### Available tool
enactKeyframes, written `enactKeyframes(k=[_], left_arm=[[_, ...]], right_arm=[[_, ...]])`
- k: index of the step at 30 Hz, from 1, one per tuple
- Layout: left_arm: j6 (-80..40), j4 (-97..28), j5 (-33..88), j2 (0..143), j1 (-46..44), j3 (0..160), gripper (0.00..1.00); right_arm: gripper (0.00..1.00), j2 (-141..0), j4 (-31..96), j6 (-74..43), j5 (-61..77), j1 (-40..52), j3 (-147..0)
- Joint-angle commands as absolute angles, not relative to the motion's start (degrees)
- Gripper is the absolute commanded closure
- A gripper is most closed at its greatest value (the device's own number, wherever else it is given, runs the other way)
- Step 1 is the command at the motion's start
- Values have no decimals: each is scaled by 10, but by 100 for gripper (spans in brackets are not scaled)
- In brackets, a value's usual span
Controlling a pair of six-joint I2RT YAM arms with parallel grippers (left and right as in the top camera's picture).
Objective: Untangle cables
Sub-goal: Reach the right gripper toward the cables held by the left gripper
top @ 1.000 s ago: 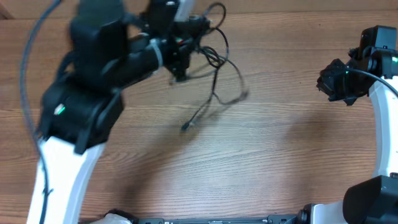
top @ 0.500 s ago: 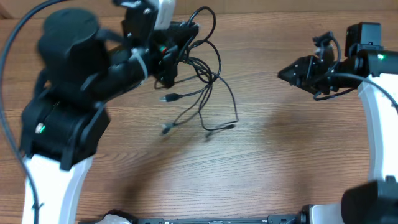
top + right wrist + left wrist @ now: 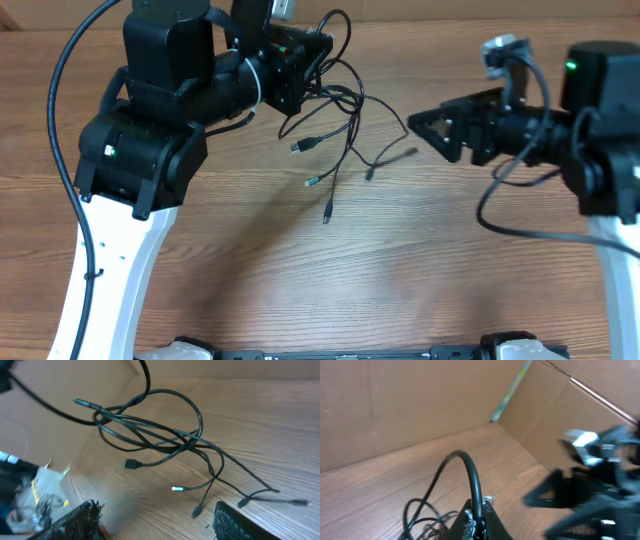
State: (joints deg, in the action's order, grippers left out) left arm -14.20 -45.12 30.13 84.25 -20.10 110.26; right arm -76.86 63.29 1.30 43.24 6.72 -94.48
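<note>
The right gripper grabs a looped piece of cable on the tangle's side facing it next, away from the left gripper's hold, to pull cables apart.
The cables (image 3: 345,110) are thin black wires in a loose tangle, hanging from my left gripper (image 3: 312,62) at the back of the wooden table (image 3: 400,270), with small plug ends trailing near the table. In the left wrist view my left gripper (image 3: 481,512) is shut on one cable strand (image 3: 470,467) that arcs upward. My right gripper (image 3: 432,137) is open and points left, just right of the dangling plug ends. In the right wrist view the tangle (image 3: 170,440) hangs ahead of the open right gripper (image 3: 155,522), and nothing lies between its fingers.
Brown cardboard walls (image 3: 420,405) close off the back of the table. A thick black cord (image 3: 60,110) runs along the left arm. A pale bag or scrap of paper (image 3: 45,485) shows at the left in the right wrist view.
My right gripper has opened and swung left toward the cables. The left arm has shifted with the bundle, and the loose plug ends have swung to the right.
</note>
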Motion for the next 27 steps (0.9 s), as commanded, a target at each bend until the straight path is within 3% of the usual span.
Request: enactKeyframes(k=[1,17,23,27], left_arm=[[-159,-453,347,836,-198,1108,96],[-174,-467,393,835,-198,1108,96],[-175,-471,422,835,-198,1108,96],[-173,-482,423,835,-197,1108,96]], right_arm=[[28,-794,613,18,436,95,-945],[32,-872,552,110,405,201,-945],[55,-872,480,104,405,202,-945],[85,-872,457,103,406,202,-945]])
